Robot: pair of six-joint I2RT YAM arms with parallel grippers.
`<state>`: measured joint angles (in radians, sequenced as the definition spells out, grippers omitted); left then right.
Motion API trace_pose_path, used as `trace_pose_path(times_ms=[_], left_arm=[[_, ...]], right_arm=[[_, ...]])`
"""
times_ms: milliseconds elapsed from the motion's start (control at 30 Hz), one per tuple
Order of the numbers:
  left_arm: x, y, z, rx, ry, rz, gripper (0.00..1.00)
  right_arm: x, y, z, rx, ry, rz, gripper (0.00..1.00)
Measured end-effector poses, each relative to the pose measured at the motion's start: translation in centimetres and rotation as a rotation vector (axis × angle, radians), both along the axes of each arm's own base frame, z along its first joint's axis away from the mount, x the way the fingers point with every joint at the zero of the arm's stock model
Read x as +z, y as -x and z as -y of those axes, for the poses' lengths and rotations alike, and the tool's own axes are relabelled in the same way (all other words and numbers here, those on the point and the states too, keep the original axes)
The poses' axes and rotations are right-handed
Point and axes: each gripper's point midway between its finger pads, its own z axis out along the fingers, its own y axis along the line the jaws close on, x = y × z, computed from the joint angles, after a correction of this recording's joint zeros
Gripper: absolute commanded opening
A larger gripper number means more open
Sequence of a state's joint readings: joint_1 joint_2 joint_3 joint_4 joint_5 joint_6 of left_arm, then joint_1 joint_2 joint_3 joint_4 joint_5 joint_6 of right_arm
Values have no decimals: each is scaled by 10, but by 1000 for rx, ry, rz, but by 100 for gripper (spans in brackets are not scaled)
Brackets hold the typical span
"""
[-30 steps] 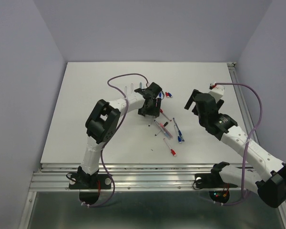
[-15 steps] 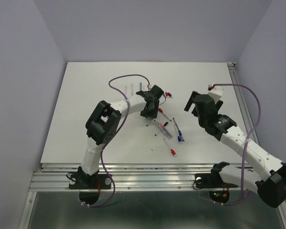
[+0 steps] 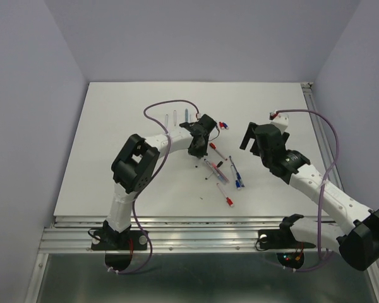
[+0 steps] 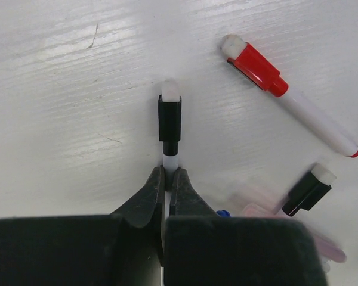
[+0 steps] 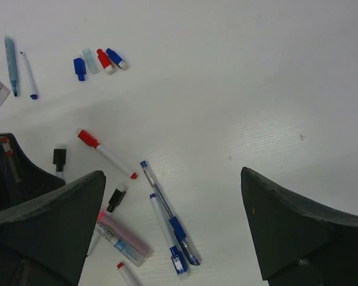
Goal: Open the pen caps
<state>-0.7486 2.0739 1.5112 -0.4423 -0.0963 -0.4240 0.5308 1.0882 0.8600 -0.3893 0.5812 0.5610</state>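
Next, to open the pen, my right gripper will grab the black cap sticking out past my left gripper, leaving the white body of the pen held.
In the left wrist view my left gripper [image 4: 167, 174] is shut on the white barrel of a pen lying on the table; its black cap [image 4: 169, 121] sticks out just past the fingertips. Right of it lie a red-capped pen [image 4: 254, 65] and another black-capped pen [image 4: 308, 191]. From above, the left gripper [image 3: 196, 150] is low at the left side of the pen cluster [image 3: 222, 172]. My right gripper [image 3: 255, 136] hovers to the right, open and holding nothing [image 5: 173, 173]. Loose pen caps [image 5: 98, 60] in blue, clear and red lie in a row.
Two blue gel pens [image 5: 170, 221] and a pink-tinted pen [image 5: 122, 233] lie below the right gripper. A light blue pen [image 5: 10, 56] and a thin uncapped pen [image 5: 28, 74] rest at the far left. The left arm's cable [image 3: 164, 104] loops over the white table [image 3: 114, 139].
The left gripper has shut on the black-capped pen's barrel. The right arm has shifted slightly left toward the pens, still wide open.
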Motion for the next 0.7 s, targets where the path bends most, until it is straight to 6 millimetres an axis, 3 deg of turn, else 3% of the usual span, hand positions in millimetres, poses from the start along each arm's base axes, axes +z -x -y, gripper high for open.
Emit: trace_pose_path(times_ms=[167, 300, 533, 600, 700], left_arm=[[3, -4, -8, 22, 29, -5, 0], [17, -1, -22, 39, 65, 7, 0], [111, 9, -9, -30, 325, 168, 0], [131, 17, -5, -66, 401, 201, 0], [145, 33, 3, -127, 499, 210, 0]], right_arm=[[1, 0, -17, 78, -51, -5, 100], [16, 1, -41, 186, -150, 39, 100], [48, 4, -78, 361, -288, 122, 100], [57, 5, -89, 416, -326, 145, 100], [73, 5, -106, 490, -391, 190, 100]])
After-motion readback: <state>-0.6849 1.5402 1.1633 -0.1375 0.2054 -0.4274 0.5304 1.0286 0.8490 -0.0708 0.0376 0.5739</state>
